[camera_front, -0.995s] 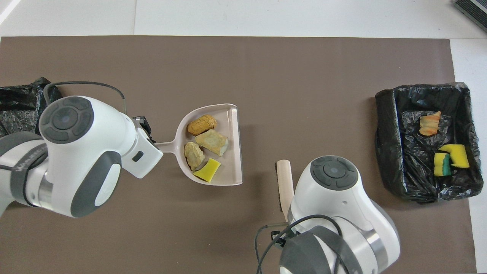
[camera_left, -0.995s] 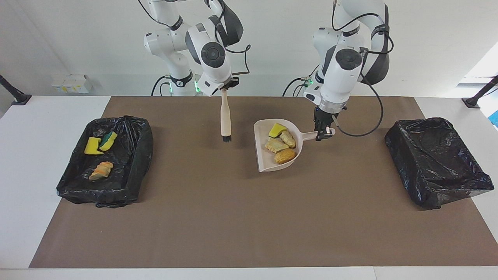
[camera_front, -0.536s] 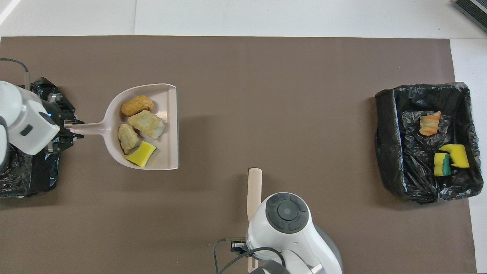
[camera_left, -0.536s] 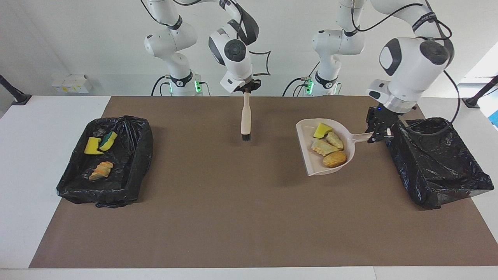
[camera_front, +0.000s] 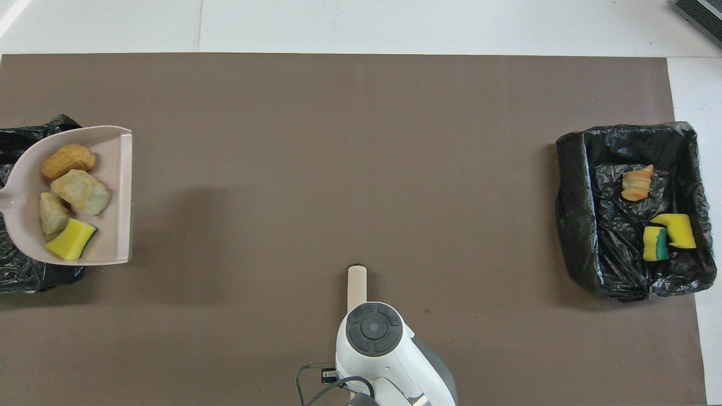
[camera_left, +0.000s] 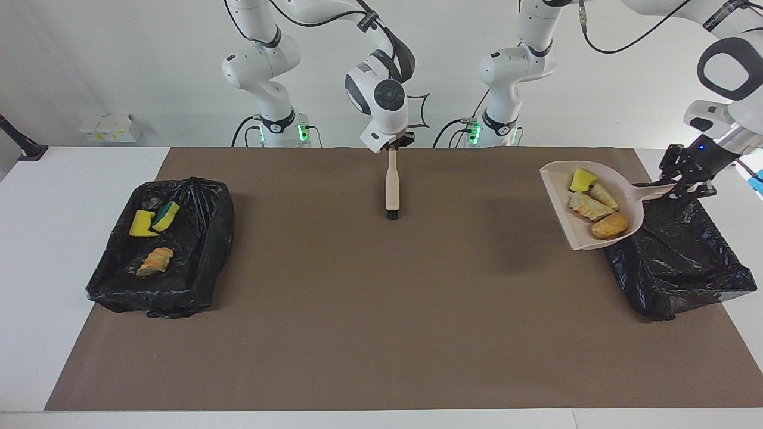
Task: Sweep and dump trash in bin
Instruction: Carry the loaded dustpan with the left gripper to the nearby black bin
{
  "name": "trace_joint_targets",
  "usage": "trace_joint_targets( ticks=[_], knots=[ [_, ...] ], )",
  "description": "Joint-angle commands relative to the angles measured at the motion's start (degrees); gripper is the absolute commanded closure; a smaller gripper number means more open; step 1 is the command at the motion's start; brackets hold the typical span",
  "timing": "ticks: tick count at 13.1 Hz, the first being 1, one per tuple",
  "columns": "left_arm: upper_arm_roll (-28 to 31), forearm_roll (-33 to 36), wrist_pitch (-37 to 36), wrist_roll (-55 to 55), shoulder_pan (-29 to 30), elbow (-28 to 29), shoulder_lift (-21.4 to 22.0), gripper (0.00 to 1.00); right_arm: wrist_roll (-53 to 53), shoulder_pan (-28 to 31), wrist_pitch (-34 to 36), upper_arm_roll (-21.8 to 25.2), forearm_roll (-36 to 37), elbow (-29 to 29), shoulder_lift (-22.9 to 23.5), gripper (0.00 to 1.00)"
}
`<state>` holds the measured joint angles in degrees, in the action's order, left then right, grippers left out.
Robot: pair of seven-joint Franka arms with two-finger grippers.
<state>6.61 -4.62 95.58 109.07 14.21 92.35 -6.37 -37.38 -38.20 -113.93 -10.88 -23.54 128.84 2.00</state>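
The brush head is low in the overhead view, at the brown mat, so it would land there. My right gripper should open now.
My left gripper point(camera_left: 685, 189) is shut on the handle of the beige dustpan point(camera_left: 566, 225) and holds it in the air, partly over the rim of the black bin point(camera_left: 679, 268) at the left arm's end. In the pan lie a yellow sponge piece point(camera_left: 583, 180), two pale beige chunks point(camera_left: 587, 207) and an orange-brown lump point(camera_left: 609, 226). The overhead view shows the pan point(camera_front: 113, 169) and this trash point(camera_front: 80, 192), not the left gripper. My right gripper point(camera_left: 393, 145) is shut on the brush point(camera_left: 392, 185), which it holds level and low over the mat's edge on the robot's side.
A second black bin point(camera_left: 197, 280) at the right arm's end holds two yellow sponge pieces point(camera_left: 142, 224) and an orange striped scrap point(camera_left: 155, 261); it also shows in the overhead view point(camera_front: 569, 225). A brown mat point(camera_left: 357, 310) covers the table.
My left arm has carried the loaded dustpan from the mat's middle to the bin at its end and raised it. My right arm has shifted the brush sideways to the table's middle.
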Motion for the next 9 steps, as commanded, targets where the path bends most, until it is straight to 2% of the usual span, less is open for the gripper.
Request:
trace_joint_targets(
  ticks=[1,4,5,6,7,8,9],
  knots=[
    [-0.3,3.6,-2.3,0.9,5.4,-5.2,-2.0,1.00,1.8,0.1,-1.2,0.2,0.2,1.8,-0.5,1.00],
    [-0.2,4.8,-2.6,1.1,9.7,-13.7,-6.8,1.00,3.0,0.3,-1.6,0.2,0.2,1.9,-0.3,1.00],
    [-0.4,5.9,-2.2,1.1,10.0,-15.8,-8.1,1.00,3.1,0.6,-1.8,0.2,0.2,1.9,-0.2,0.91],
    [-0.6,8.9,-0.9,1.7,9.4,-16.0,-8.3,1.00,2.9,0.7,-1.5,0.2,0.2,1.4,0.2,0.68],
    [-1.1,12.1,0.6,1.8,8.8,-15.8,-8.5,1.00,2.8,0.6,-1.4,0.2,0.2,1.0,0.5,0.19],
    [-1.2,15.6,2.2,1.4,7.6,-15.5,-8.5,1.00,2.9,0.6,-1.4,0.2,0.2,-0.2,0.8,0.00],
    [-1.1,18.7,4.3,1.1,6.1,-15.1,-8.6,1.00,3.0,1.0,-1.2,0.3,0.2,-1.6,1.4,0.00]
  ],
)
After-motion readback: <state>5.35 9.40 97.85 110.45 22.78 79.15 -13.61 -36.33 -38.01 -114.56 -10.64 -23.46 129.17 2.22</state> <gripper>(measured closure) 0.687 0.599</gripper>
